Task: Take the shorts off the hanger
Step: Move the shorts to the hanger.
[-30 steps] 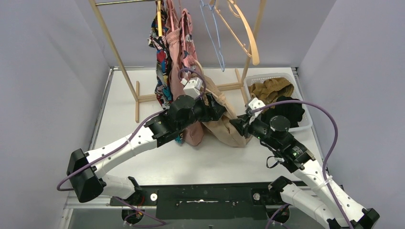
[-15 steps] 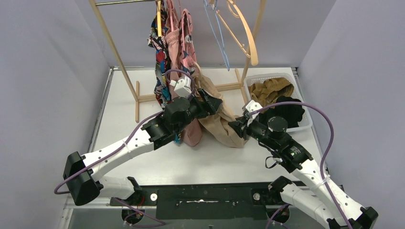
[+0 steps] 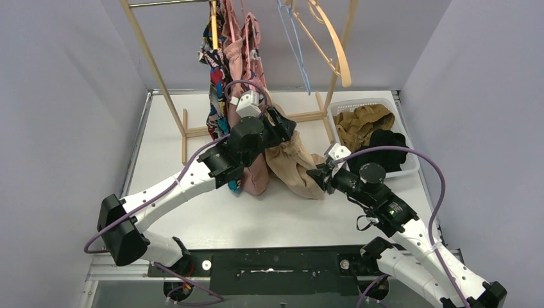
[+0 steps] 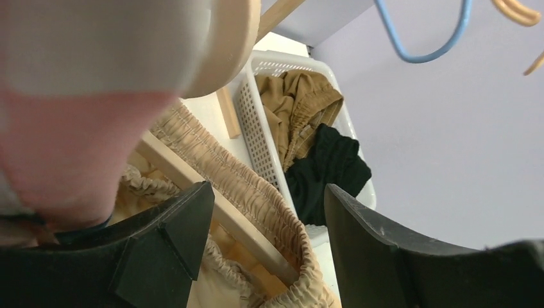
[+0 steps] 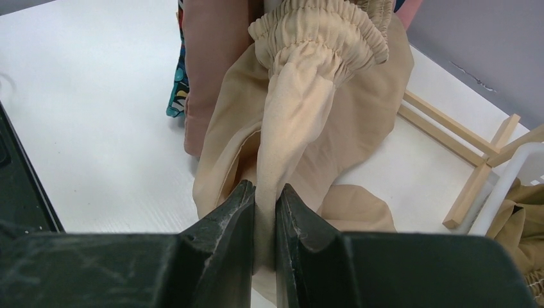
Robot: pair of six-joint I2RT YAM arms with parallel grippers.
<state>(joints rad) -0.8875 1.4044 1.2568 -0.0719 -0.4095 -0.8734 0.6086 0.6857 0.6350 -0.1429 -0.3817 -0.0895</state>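
Observation:
My left gripper reaches inside the open waistband and grips the wooden hanger bar next. That leaves the gathered elastic free to remove the shorts.
The beige shorts (image 3: 292, 160) hang by their gathered elastic waistband (image 4: 244, 179) on a wooden hanger bar (image 4: 192, 186), with their legs trailing onto the table. My left gripper (image 3: 282, 125) is open. Its jaws stand wide on either side of the bar and the waistband (image 4: 266, 199). My right gripper (image 3: 319, 176) is shut on a fold of the beige shorts (image 5: 321, 109) low down, with the cloth pinched between the jaws (image 5: 265, 192). Comic-print shorts (image 3: 218, 96), pink floral shorts (image 3: 250, 45) and dusty pink shorts (image 3: 256, 173) hang on the rack beside them.
A white basket (image 3: 359, 104) at the right holds mustard-brown shorts (image 3: 362, 122) and black shorts (image 3: 385, 147). An empty blue wire hanger (image 3: 292, 45) and an empty wooden hanger (image 3: 330, 45) hang on the rail. The rack's wooden post (image 3: 151, 58) and feet stand at the back.
My left gripper has risen toward the rail at the hanger. My right gripper has drawn a little left and nearer, holding the beige cloth.

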